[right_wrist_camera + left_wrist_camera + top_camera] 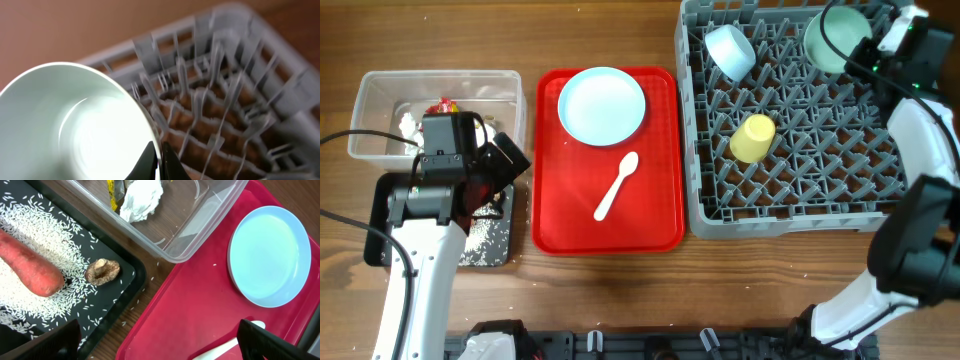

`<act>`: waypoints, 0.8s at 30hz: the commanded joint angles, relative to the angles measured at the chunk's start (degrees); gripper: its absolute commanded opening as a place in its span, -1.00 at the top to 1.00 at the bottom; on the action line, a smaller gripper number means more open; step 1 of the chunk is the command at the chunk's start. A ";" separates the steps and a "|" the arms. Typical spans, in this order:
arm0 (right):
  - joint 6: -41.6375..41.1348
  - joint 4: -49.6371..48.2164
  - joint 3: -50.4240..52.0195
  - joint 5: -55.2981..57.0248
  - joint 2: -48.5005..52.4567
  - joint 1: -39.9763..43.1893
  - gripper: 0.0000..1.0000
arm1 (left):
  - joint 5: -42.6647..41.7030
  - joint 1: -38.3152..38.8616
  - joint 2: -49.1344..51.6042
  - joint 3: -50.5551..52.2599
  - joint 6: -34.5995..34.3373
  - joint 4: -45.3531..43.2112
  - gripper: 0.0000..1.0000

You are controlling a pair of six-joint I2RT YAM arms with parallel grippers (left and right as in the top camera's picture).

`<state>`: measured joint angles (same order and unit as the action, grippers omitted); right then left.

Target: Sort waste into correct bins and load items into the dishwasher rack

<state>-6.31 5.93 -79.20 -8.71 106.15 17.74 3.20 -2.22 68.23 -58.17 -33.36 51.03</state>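
It's too early for my right gripper to let go of the bowl, as the pale blue-green bowl's opening [131, 97] still faces up over the rack. I should first tip the bowl up onto its edge in the rack.
My right gripper [159, 160] is shut on the rim of a pale blue-green bowl [75, 125] and holds it over the far right corner of the grey dishwasher rack [790, 215]; the bowl also shows in the overhead view [835, 40]. A second bowl [730, 50] and the yellow cup [753, 138] lie in the rack. The pale blue plate [602, 105] and white spoon [616, 186] lie on the red tray [655, 230]. My left gripper [160, 345] is open and empty above the red tray's left edge. The carrot [27, 265], brown lump [102, 271] and rice lie in the black tray [125, 275]. Tissue [142, 199] and a wrapper lie in the clear tub [200, 235].
Loose rice grains lie on the wood between the black tray and the red tray [200, 310]. The right arm [930, 180] stretches along the rack's right side. Bare wood lies along the table's front and far edges.
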 commanded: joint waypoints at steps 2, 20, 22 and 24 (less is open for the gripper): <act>10.80 -0.46 -0.09 9.29 -8.44 -1.33 0.91 | 0.96 -0.26 -0.72 -1.09 -0.52 -0.11 -1.00; 72.28 -23.19 -0.07 62.18 8.31 -25.40 0.91 | 0.96 -0.26 -0.72 -1.09 -0.52 -0.11 -1.00; 72.24 -23.26 -0.04 62.82 9.88 -25.51 0.91 | 0.96 -0.26 -0.72 -1.09 -0.52 -0.11 -1.00; 72.11 -23.19 -0.02 62.90 10.67 -25.55 0.91 | 0.96 -0.26 -0.72 -1.09 -0.52 -0.11 -1.00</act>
<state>63.77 -16.78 -79.09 50.68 115.50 -7.42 3.20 -2.22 68.23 -58.17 -33.36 51.03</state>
